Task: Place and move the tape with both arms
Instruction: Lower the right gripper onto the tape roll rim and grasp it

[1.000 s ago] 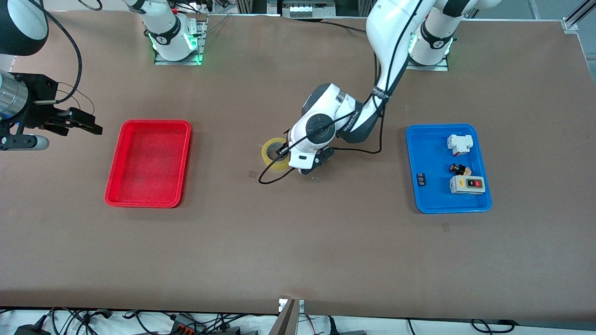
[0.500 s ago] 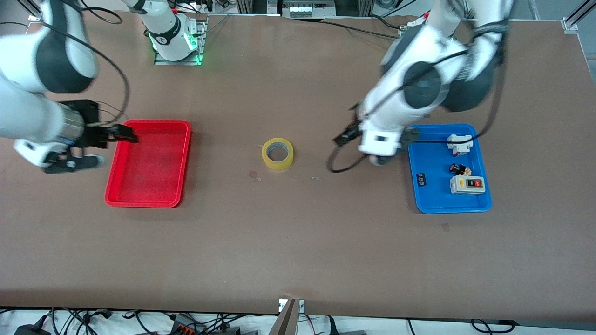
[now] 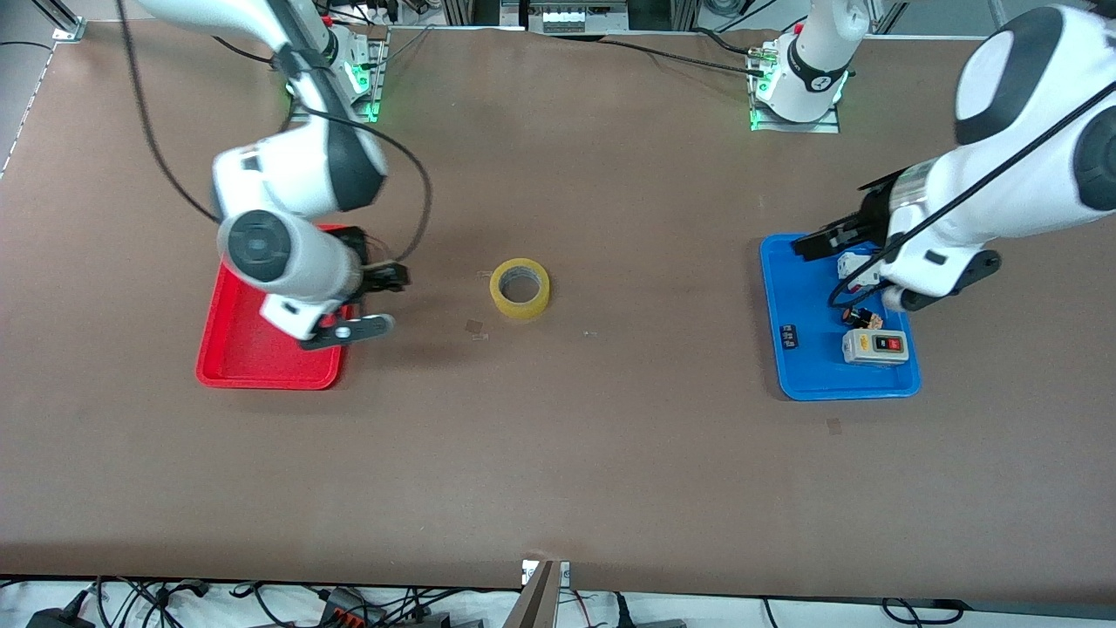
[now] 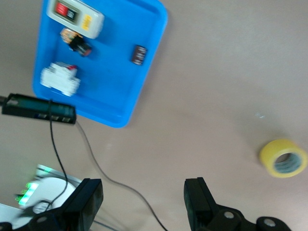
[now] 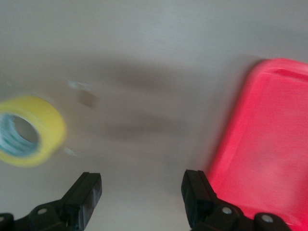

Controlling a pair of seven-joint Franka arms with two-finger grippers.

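Note:
Next, my right gripper grabs the yellow tape by its ring's side [image 3: 500,289] to put the tape in the red tray [image 3: 253,359].
The yellow tape [image 3: 520,288] lies flat on the brown table, midway between the two trays, with nothing touching it. My right gripper [image 3: 377,302] is open and empty over the edge of the red tray [image 3: 253,359] that faces the tape. In the right wrist view the open gripper [image 5: 142,192] has the tape [image 5: 30,130] off to one side and the red tray [image 5: 269,144] to the other. My left gripper [image 3: 828,262] is open and empty over the blue tray [image 3: 815,371]. The left wrist view [image 4: 143,199] shows the tape [image 4: 284,158] far off.
The blue tray [image 4: 144,72] holds a white switch box [image 3: 861,269], a small red button part [image 3: 859,316], a grey switch box [image 3: 874,346] and a small black part [image 3: 788,336]. The red tray holds nothing. A black cable [image 4: 96,159] hangs under the left wrist.
The left gripper let go of the tape on the table, then swung away over the blue tray. The right arm came across the red tray toward the tape.

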